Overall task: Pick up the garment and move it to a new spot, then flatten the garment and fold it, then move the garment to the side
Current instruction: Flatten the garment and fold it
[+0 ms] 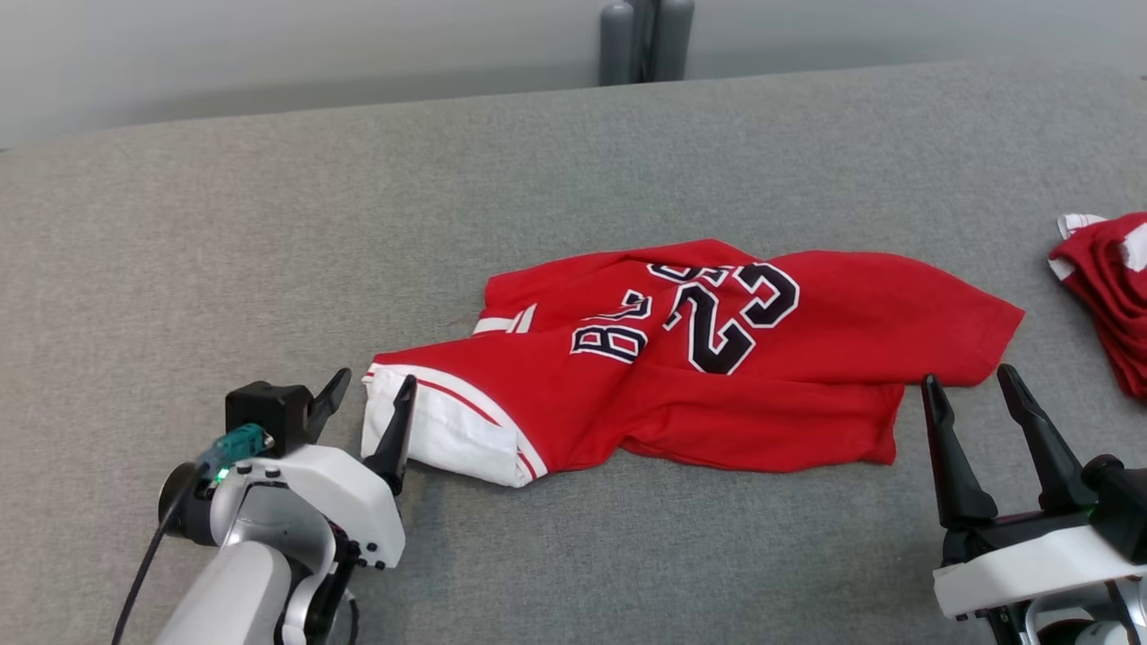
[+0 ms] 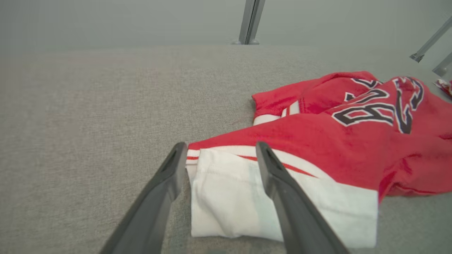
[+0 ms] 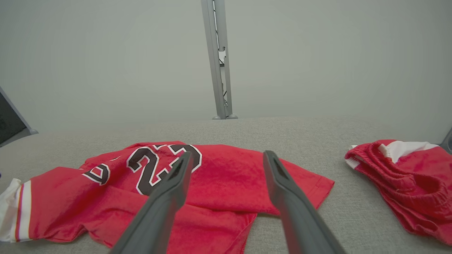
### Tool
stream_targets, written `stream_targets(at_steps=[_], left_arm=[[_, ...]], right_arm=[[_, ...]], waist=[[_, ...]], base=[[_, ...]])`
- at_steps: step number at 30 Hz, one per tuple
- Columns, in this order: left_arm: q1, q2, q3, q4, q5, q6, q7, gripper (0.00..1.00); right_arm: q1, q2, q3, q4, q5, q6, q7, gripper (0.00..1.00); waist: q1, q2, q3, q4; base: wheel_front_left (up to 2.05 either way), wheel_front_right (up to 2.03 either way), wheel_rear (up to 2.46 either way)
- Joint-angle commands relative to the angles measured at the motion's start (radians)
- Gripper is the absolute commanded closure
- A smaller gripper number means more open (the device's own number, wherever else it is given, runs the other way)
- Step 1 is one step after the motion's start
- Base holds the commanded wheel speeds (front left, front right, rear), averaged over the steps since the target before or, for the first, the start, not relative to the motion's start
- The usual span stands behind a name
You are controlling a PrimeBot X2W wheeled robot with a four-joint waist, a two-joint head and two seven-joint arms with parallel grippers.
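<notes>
My left gripper grabs the jersey's white sleeve end [image 1: 452, 435] next, to flatten the rumpled body [image 1: 645, 398].
The garment [image 1: 717, 358] is a red jersey with a black number 23 and a white-trimmed sleeve, lying rumpled on the grey table [image 1: 269, 224]. My left gripper [image 1: 372, 385] stands open at the jersey's white sleeve end; in the left wrist view the left gripper [image 2: 220, 150] has one finger over the white cloth [image 2: 229, 197] and the other on bare table. My right gripper [image 1: 968, 381] is open just off the jersey's right lower corner. In the right wrist view the right gripper [image 3: 227, 158] frames the garment [image 3: 219, 180] with nothing between the fingers.
A second red and white garment [image 1: 1111, 287] lies bunched at the table's right edge, also seen as a red heap [image 3: 406, 183] in the right wrist view. A grey post [image 1: 645, 40] stands behind the table's far edge.
</notes>
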Motion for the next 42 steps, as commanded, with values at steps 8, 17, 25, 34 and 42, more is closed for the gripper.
stream_targets(at_steps=[8,17,25,34,42], left_arm=[[-0.090,0.008,0.020,0.161,-0.081,-0.078,0.044,0.00],[-0.107,0.009,0.008,0.212,-0.100,-0.119,0.035,1.00],[-0.099,0.020,0.005,0.198,-0.085,-0.116,0.001,1.00],[-0.051,0.025,0.010,0.092,-0.077,-0.083,-0.037,1.00],[-0.038,0.020,-0.002,0.040,-0.078,-0.075,-0.032,1.00]], right_arm=[[-0.029,-0.007,-0.005,0.027,0.014,0.000,-0.026,0.00],[-0.038,-0.008,-0.005,0.041,0.018,0.000,-0.038,0.00],[-0.039,-0.007,-0.012,0.048,0.018,0.000,-0.041,0.00],[-0.017,-0.023,-0.042,0.155,0.020,0.000,-0.026,0.00],[-0.070,-0.023,0.047,0.359,0.055,0.000,-0.053,0.00]], waist=[[-0.0001,0.0000,0.042,-0.032],[-0.0001,0.0000,0.047,-0.031],[-0.0001,0.0000,0.042,-0.025],[-0.0001,0.0000,0.038,-0.004],[-0.0001,0.0000,0.056,0.023]], base=[[0.00,0.00,0.00],[0.00,0.00,0.00],[0.00,0.00,0.00],[0.00,0.00,0.00],[0.00,0.00,0.00]])
